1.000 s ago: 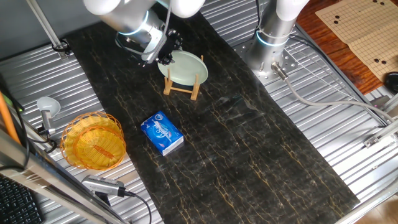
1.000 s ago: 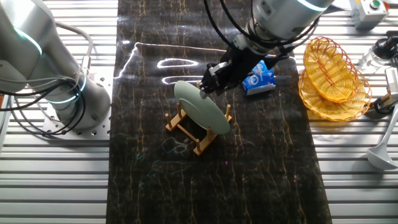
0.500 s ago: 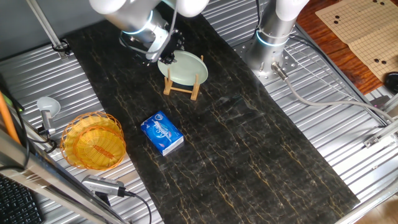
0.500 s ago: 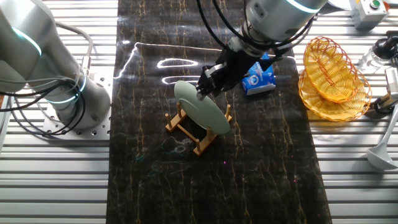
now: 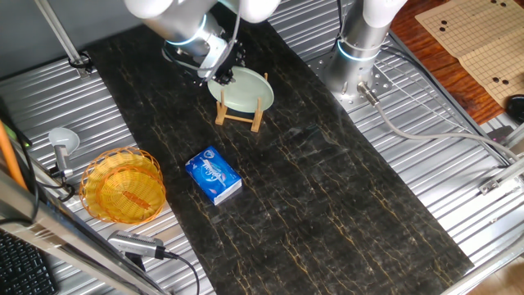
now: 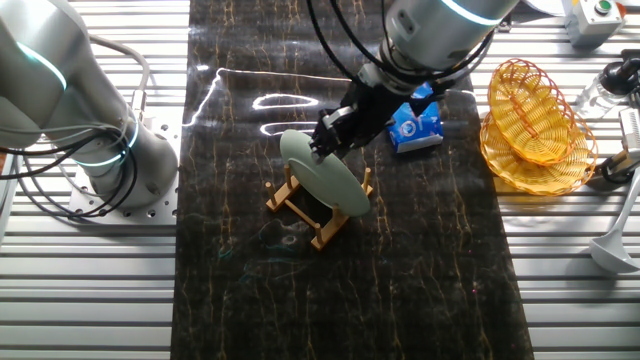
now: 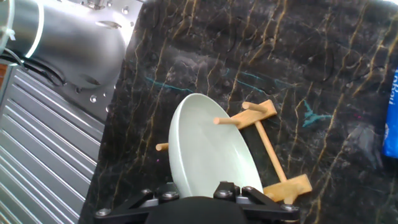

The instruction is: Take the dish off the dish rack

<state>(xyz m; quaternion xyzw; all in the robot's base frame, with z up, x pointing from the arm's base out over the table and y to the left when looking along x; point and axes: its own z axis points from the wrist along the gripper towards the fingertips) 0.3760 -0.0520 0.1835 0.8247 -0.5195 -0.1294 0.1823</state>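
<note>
I will grab the pale mint-green dish with my gripper next by its rim, to lift the dish out of the wooden rack.
The pale mint-green dish stands on edge in the small wooden dish rack near the far end of the dark mat. It also shows in the other fixed view and in the hand view, leaning between the rack's pegs. My gripper is at the dish's upper rim, its jaws spread, one on each side of the rim. The hand view shows the rim running in between the finger links; the fingertips themselves are out of view.
A blue packet lies on the mat near the rack. A yellow-orange woven basket sits off the mat's edge. A second arm's silver base stands beside the mat.
My gripper has moved a little further along onto the dish's upper rim. The dish and the rack have not moved.
</note>
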